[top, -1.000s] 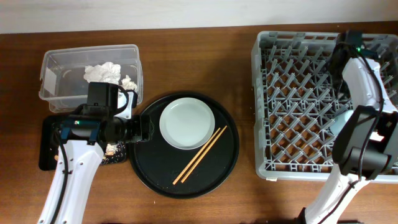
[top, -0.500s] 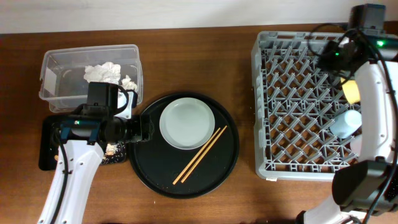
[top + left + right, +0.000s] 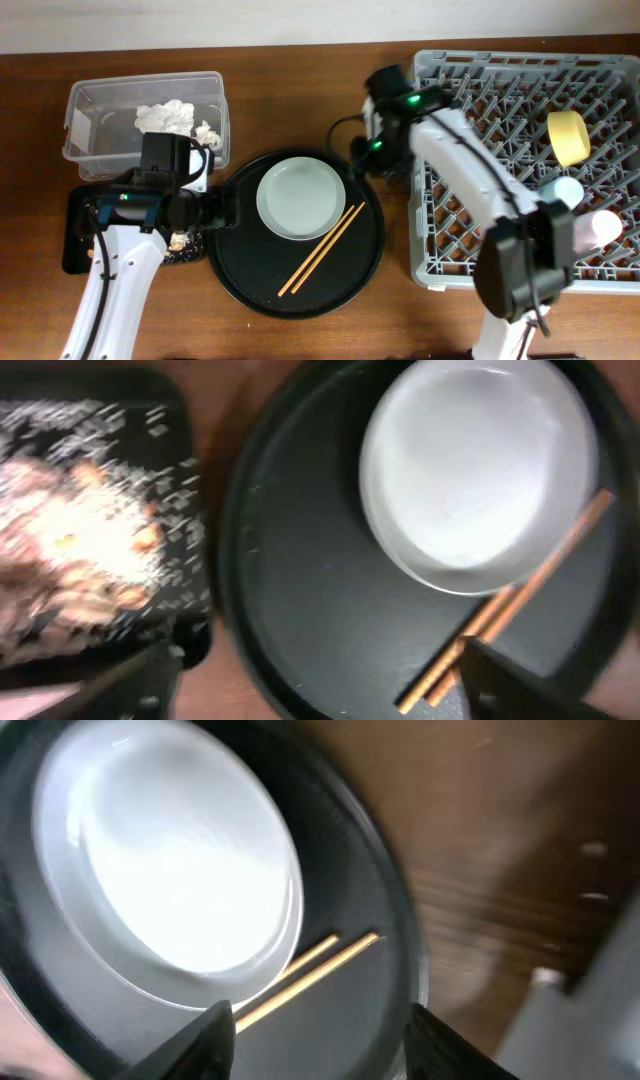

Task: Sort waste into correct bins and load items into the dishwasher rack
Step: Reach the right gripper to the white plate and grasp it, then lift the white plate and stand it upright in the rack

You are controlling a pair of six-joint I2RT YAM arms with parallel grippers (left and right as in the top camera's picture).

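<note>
Next, my right gripper grabs the grey-green plate by its rim on the side facing the rack, leaving the plate's opposite rim free to load into the dishwasher rack (image 3: 430,150).
The grey-green plate (image 3: 301,198) and the chopsticks (image 3: 322,249) lie on the round black tray (image 3: 250,280). My left gripper (image 3: 228,208) hangs open and empty over that tray's left edge, with the plate (image 3: 480,470) and chopsticks (image 3: 510,600) ahead of it. My right gripper (image 3: 362,163) is open and empty above the tray's upper right rim, looking down on the plate (image 3: 170,870) and the chopsticks' tips (image 3: 320,970). In the dishwasher rack (image 3: 430,150) sit a yellow bowl (image 3: 567,137), a blue cup (image 3: 560,192) and a pink cup (image 3: 604,226).
A clear tub (image 3: 90,150) at the back left holds white tissue (image 3: 165,117). A flat black tray (image 3: 75,240) beside my left arm carries crumbly food scraps (image 3: 80,540). The rack's corner (image 3: 610,1010) stands close on my right gripper's right.
My right arm swung from the rack's far side leftward to the round tray's rim and its jaws opened. The bowl and cups now show in the rack. The left arm stayed put.
</note>
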